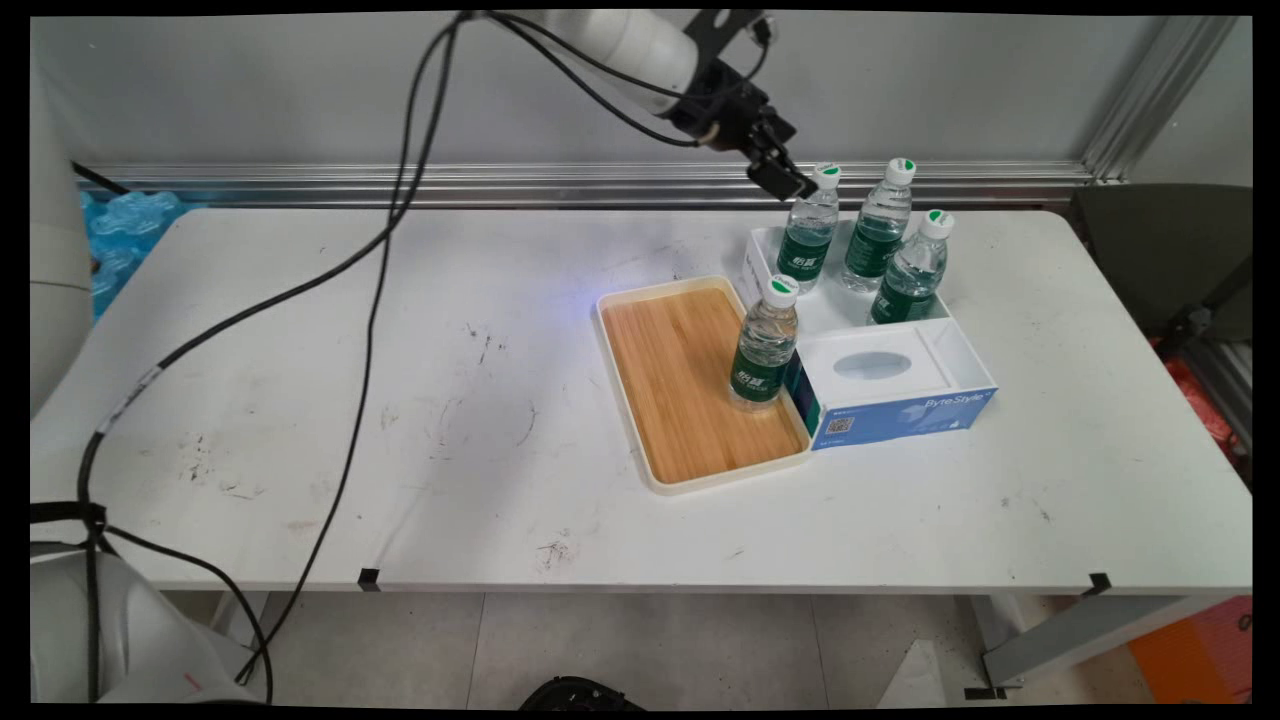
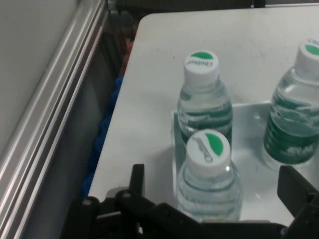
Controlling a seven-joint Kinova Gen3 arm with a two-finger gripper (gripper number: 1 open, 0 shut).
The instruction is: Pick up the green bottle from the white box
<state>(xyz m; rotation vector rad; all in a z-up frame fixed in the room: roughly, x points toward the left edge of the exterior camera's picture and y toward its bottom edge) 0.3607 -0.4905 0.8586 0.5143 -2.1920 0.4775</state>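
Observation:
The water bottle needs to stand on the wooden tray (image 1: 670, 380), so my gripper should next grab the bottle by its clear upper body (image 1: 815, 215).
My gripper (image 1: 790, 180) hangs open at the back of the table, just left of the cap of a water bottle (image 1: 810, 240) that stands in a white bin (image 1: 760, 255). In the hand view that bottle (image 2: 209, 184) stands between my spread fingers (image 2: 137, 177), its green-and-white cap above them and not touched. Two more bottles (image 1: 878, 232) (image 1: 912, 268) stand in the same bin; the hand view shows them as the far bottle (image 2: 203, 94) and the right bottle (image 2: 294, 124). A fourth bottle (image 1: 765, 345) stands upright on a wooden tray (image 1: 670, 380).
A blue and white tissue box (image 1: 890, 390) lies against the tray's right side, in front of the bin. Black cables (image 1: 380, 260) hang from the arm across the table's left half. An aluminium rail (image 1: 500, 183) runs along the wall behind the table.

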